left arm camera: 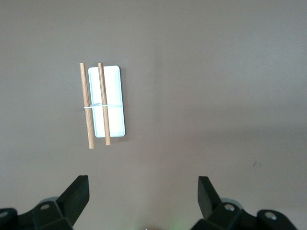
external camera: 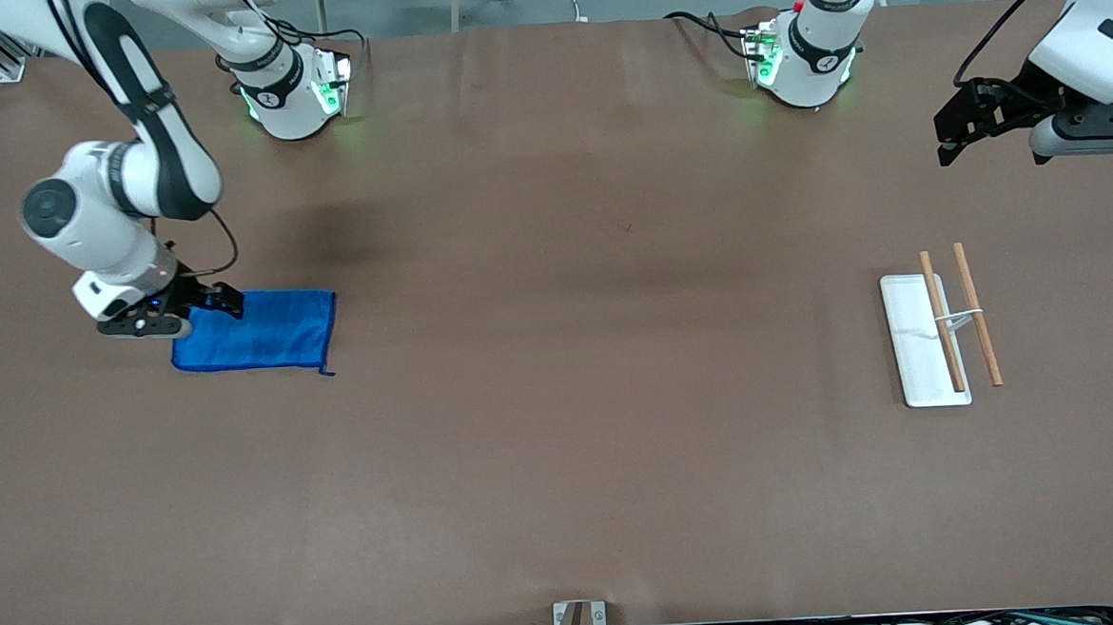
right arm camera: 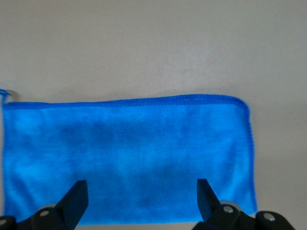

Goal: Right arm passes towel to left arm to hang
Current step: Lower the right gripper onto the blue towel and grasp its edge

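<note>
My right gripper grips the towel by the edge (external camera: 256, 292) opposite its loop (external camera: 328, 372) next, to leave the blue towel's other side free for my left gripper to take.
The blue towel (external camera: 262, 333) lies flat on the brown table near the right arm's end, its small loop at the corner nearest the front camera. My right gripper (external camera: 208, 302) is open and low over the towel's edge at that end of the table. In the right wrist view the towel (right arm camera: 129, 153) fills the lower half, with the open fingertips (right arm camera: 76, 196) over its hem. My left gripper (external camera: 952, 135) is open and empty, held high over the left arm's end of the table. Its fingertips (left arm camera: 79, 191) show over bare table in the left wrist view.
A white rack base (external camera: 920, 341) with two wooden rails (external camera: 978, 327) stands near the left arm's end; it also shows in the left wrist view (left arm camera: 112, 103). Both green-lit arm bases (external camera: 293, 93) stand along the table's edge farthest from the front camera.
</note>
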`<state>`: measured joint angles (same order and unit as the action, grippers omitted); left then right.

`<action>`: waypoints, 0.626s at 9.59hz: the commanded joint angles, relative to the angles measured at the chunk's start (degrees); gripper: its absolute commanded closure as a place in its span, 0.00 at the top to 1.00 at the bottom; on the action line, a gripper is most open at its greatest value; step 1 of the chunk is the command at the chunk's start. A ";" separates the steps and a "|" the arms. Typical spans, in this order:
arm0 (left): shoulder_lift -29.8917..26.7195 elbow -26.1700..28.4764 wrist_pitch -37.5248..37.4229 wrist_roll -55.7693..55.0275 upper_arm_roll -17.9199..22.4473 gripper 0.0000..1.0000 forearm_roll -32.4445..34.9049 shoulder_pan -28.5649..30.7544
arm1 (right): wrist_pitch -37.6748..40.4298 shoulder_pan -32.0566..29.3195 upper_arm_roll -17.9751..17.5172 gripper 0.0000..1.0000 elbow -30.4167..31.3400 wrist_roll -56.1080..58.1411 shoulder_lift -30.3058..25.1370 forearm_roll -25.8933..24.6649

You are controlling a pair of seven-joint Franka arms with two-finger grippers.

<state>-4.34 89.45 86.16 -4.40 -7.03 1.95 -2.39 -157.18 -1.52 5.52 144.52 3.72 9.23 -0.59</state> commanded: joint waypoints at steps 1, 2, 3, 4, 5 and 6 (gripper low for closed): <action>1.09 0.11 -1.09 0.97 0.08 1.00 -0.80 0.02 | -3.65 0.55 -0.07 0.98 -0.12 0.14 4.55 -0.56; 1.09 0.11 -1.09 0.89 0.08 1.00 -0.80 -0.07 | -7.14 0.90 -0.07 0.98 0.14 0.14 7.01 -0.56; 1.09 0.11 -1.00 0.71 0.08 1.00 -0.72 -0.24 | -10.31 0.99 -0.07 0.96 0.32 0.14 9.29 -0.56; 1.09 0.11 -1.00 0.71 0.08 1.00 -0.72 -0.16 | -10.69 1.08 -0.07 0.93 0.32 0.32 9.49 -0.56; 1.09 0.11 -1.00 0.80 0.08 1.00 -0.80 -0.16 | -10.26 1.26 -0.07 0.88 0.32 0.41 9.49 -0.56; 1.18 0.11 -0.91 0.80 0.08 1.00 -0.89 -0.16 | -10.25 1.61 -0.07 0.80 0.32 0.49 9.41 -0.56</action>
<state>-4.33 89.38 86.16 -4.40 -7.04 1.91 -2.43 -167.29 -0.56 5.36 144.61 3.82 18.55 -0.92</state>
